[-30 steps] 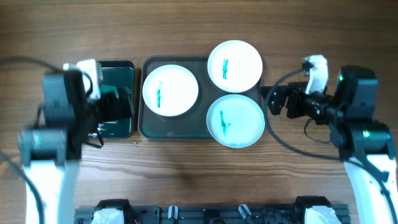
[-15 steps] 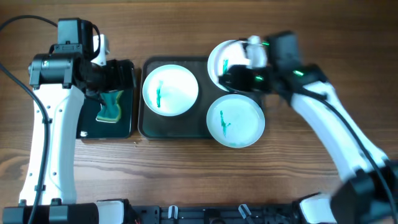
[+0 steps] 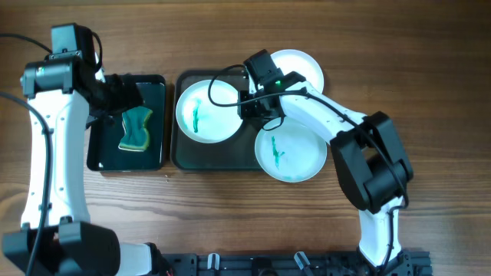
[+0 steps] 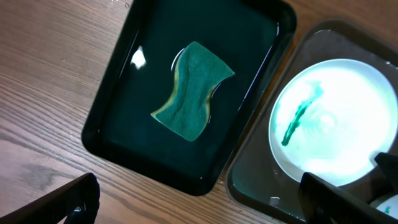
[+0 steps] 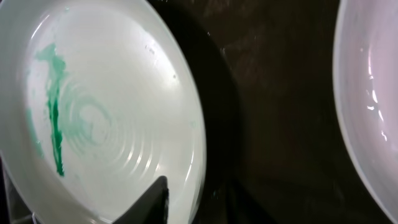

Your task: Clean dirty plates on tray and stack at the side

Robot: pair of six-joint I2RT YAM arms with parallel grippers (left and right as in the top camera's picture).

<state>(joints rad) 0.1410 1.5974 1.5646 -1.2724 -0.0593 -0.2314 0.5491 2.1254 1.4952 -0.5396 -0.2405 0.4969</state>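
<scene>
I will pinch the green sponge next with my left gripper, from above and across its narrow middle. The sponge's bottom then stays free to wipe the plates.
The dark grey-green tray holds a white plate with a green smear. A second white plate and a pale blue smeared plate overlap its right edge. My right gripper is at the first plate's right rim. In the right wrist view one finger lies over the plate's inner face just inside the rim. The other finger is lost against the dark tray. My left gripper hangs open and empty above the black sponge tray, to the left of the plates.
A green sponge lies in the narrow black tray left of the big tray. The right arm stretches across the top right plate. Another plate's edge shows at the right of the right wrist view. Bare wood table lies in front.
My right arm has swung in from the right to the left plate's rim, its jaws narrowing. The left arm has pulled back, uncovering the sponge.
</scene>
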